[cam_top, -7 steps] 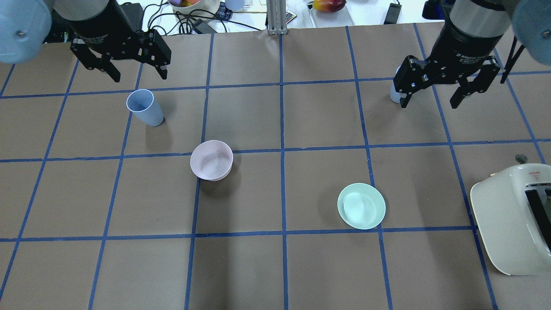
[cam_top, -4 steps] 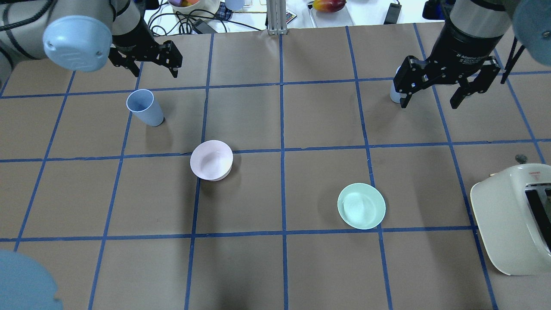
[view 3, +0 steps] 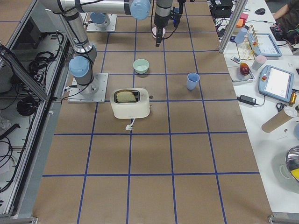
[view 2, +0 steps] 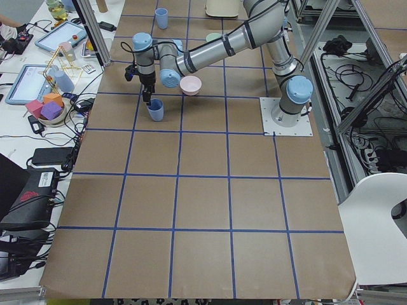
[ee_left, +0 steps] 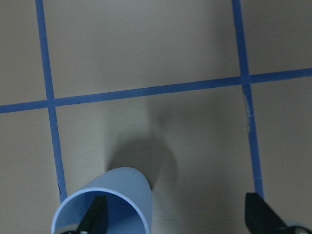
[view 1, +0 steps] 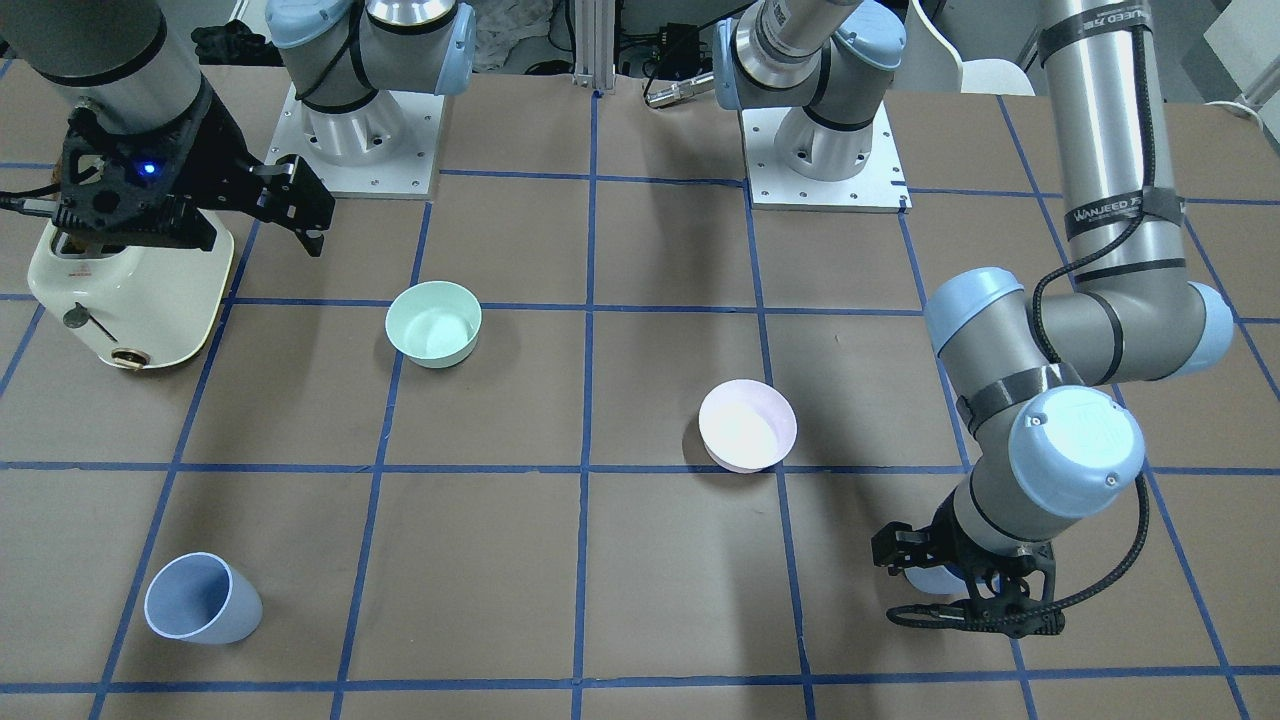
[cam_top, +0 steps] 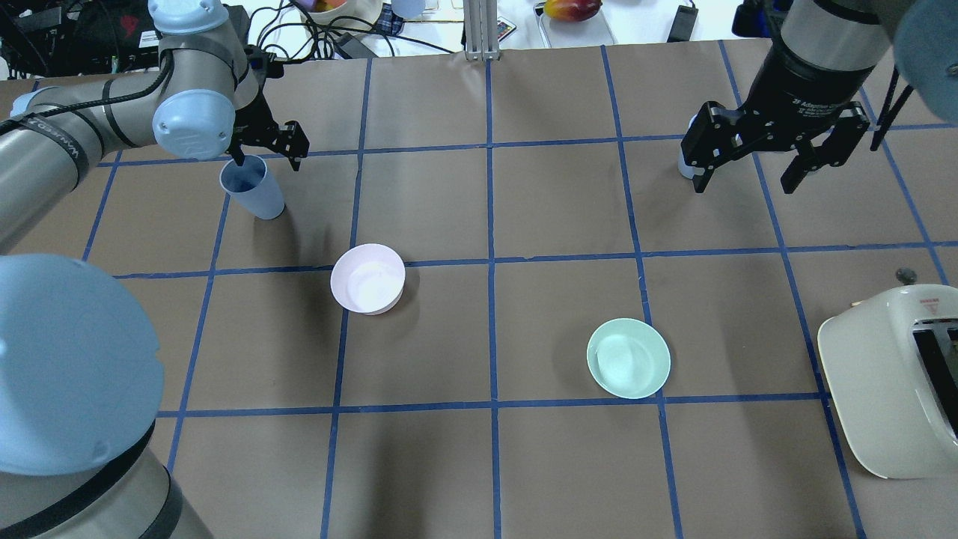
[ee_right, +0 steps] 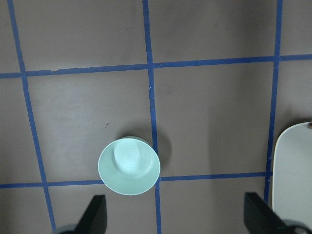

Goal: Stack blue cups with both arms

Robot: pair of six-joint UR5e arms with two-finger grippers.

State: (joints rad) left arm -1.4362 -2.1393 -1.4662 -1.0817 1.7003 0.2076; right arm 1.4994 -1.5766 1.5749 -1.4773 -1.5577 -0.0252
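I will stack this blue cup with the other blue cup, so my left gripper will grab its rim (ee_left: 140, 212) next.
One blue cup (cam_top: 253, 191) stands upright at the far left of the table; it also shows in the front view (view 1: 935, 580) and the left wrist view (ee_left: 105, 204). My left gripper (cam_top: 267, 156) is open at its rim. One fingertip (ee_left: 95, 220) hangs in the cup's mouth and the other is well clear to the side. The second blue cup (view 1: 200, 600) stands at the far right, mostly hidden behind my right gripper in the overhead view (cam_top: 684, 162). My right gripper (cam_top: 747, 180) is open and empty, high above the table.
A pale pink bowl (cam_top: 367, 278) sits left of centre. A mint-green bowl (cam_top: 628, 358) sits right of centre, under the right wrist camera (ee_right: 129, 165). A cream toaster (cam_top: 891, 374) stands at the near right edge. My left arm's elbow looms at the overhead view's lower left.
My left arm has swung in and lowered its open gripper from the far left edge onto the left cup's rim. My right gripper has barely moved. The cups and bowls have not moved.
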